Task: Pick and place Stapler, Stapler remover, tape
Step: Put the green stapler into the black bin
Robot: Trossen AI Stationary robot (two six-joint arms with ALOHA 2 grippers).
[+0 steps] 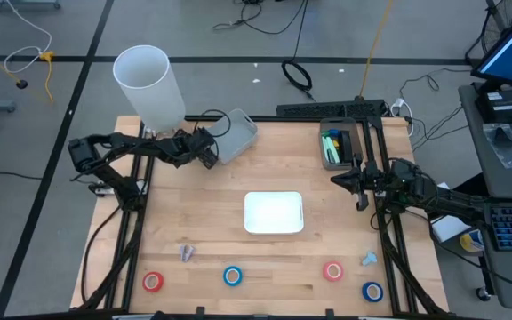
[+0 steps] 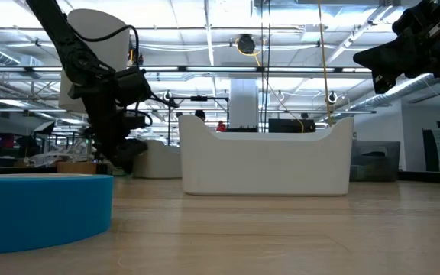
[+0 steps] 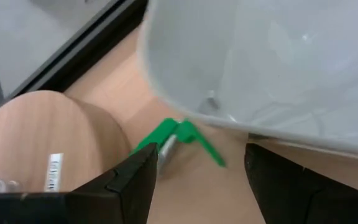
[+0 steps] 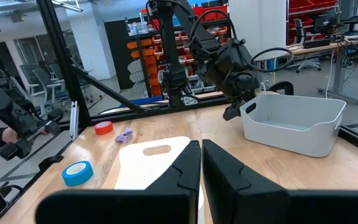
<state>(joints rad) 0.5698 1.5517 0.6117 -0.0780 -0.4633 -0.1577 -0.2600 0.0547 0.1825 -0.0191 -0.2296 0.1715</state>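
Note:
My left gripper should move down about 4 cm toward the object and close on it only then, since its fingers stop short of the small green object (image 3: pixel 178 135).
My left gripper (image 1: pixel 210 148) is open at the far left of the table, beside a grey bin (image 1: pixel 238 135). In the left wrist view a small green object with a metal part (image 3: pixel 178 138) lies on the wood under the bin's wall (image 3: pixel 272 68), just beyond my open fingers, untouched. Two red tape rolls (image 1: pixel 153 282) (image 1: pixel 332 271) and two blue ones (image 1: pixel 232 276) (image 1: pixel 372 291) lie flat along the near edge. A purple piece (image 1: pixel 186 253) and a light-blue piece (image 1: pixel 368 259) lie near them. My right gripper (image 1: pixel 359 185) is shut and empty, raised at the right.
A white tray (image 1: pixel 274 213) sits mid-table. A tall white cylinder (image 1: pixel 149 84) stands at the far left, behind my left arm. A dark bin (image 1: pixel 338 147) holding green things stands at the far right. A round wooden shape (image 3: pixel 36 143) is close beside my left finger.

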